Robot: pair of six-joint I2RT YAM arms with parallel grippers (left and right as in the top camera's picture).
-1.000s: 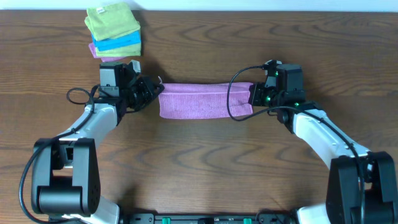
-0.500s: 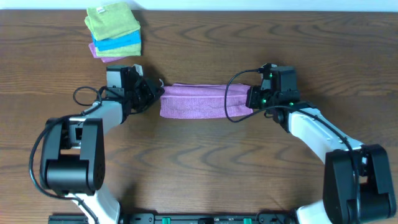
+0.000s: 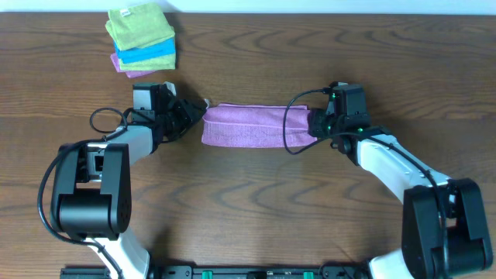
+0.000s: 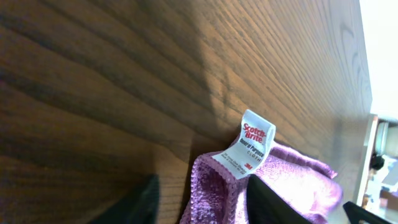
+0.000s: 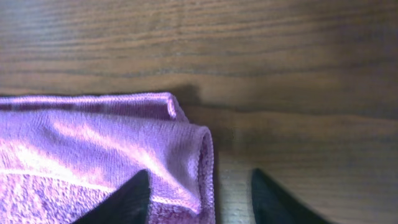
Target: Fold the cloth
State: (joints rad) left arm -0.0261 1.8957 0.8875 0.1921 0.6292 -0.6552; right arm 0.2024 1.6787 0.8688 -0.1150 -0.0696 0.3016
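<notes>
The cloth's white-label end [image 3: 206,117] [image 4: 219,177] is the part my left gripper needs to back away from next, since the long fold is already made and the cloth lies flat on the table.
The cloth [image 3: 256,125] is purple and lies as a long folded strip across the middle of the wooden table. My left gripper [image 3: 195,112] sits at its left end, open; in the left wrist view the corner of the cloth [image 4: 292,174] with its white label [image 4: 252,143] lies loose between the spread fingers [image 4: 143,202]. My right gripper [image 3: 314,124] is at the right end, also open. In the right wrist view the folded edge of the cloth [image 5: 93,137] rests between the parted fingertips [image 5: 273,199], unpinched.
A stack of folded cloths [image 3: 142,39], green on blue on purple, sits at the back left of the table [image 3: 256,201]. The table's far edge runs just behind that stack.
Both grippers have gone from shut on the cloth's ends to open, letting the ends drop. The strip sits in much the same place as a second ago.
</notes>
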